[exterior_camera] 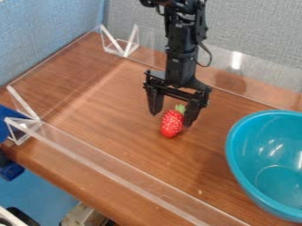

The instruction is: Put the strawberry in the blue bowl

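Note:
Next, my gripper picks up the strawberry by its green top point(179, 108) to put it in the blue bowl point(269, 161).
The strawberry point(174, 124), small and red with a bit of green on top, lies on the wooden table point(106, 97) near its middle. My gripper point(175, 109) hangs open right above it, one finger to each side of its top, and nothing is held. The black arm rises from the gripper toward the top of the view. The blue bowl point(269, 161), round and deep teal, stands empty at the right front, cut off by the frame edge.
Low clear plastic walls point(94, 159) run along the table's front and back edges, with white corner brackets point(24, 124) at the left and back left. A grey backdrop stands behind the table, and a blue one at its left.

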`<state>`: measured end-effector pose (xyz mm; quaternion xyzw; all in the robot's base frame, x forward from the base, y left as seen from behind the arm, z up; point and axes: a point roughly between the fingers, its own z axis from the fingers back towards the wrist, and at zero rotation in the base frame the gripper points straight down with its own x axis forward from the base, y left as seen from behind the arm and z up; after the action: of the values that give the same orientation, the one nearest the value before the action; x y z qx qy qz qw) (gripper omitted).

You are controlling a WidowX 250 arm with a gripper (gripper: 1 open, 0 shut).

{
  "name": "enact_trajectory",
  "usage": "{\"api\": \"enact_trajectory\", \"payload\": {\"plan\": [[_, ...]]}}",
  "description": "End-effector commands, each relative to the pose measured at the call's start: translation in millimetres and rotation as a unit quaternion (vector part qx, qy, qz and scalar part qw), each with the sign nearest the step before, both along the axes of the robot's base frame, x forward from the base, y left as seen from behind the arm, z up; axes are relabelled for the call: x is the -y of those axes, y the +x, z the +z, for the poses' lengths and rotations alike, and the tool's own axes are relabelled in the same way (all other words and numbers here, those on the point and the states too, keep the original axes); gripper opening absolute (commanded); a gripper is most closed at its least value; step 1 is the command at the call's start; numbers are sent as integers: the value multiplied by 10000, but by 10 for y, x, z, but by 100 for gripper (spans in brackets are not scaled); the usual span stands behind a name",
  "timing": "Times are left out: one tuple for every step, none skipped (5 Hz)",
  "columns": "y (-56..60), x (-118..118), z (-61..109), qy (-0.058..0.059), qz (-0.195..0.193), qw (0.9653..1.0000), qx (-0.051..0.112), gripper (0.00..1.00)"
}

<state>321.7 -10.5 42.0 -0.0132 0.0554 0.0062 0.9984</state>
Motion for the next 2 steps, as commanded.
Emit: {"api": "enact_trajectory", "payload": {"plan": [[107,-55,183,15,107,9995,306,100],[105,-53,190,36,138,9994,299,100]]}}
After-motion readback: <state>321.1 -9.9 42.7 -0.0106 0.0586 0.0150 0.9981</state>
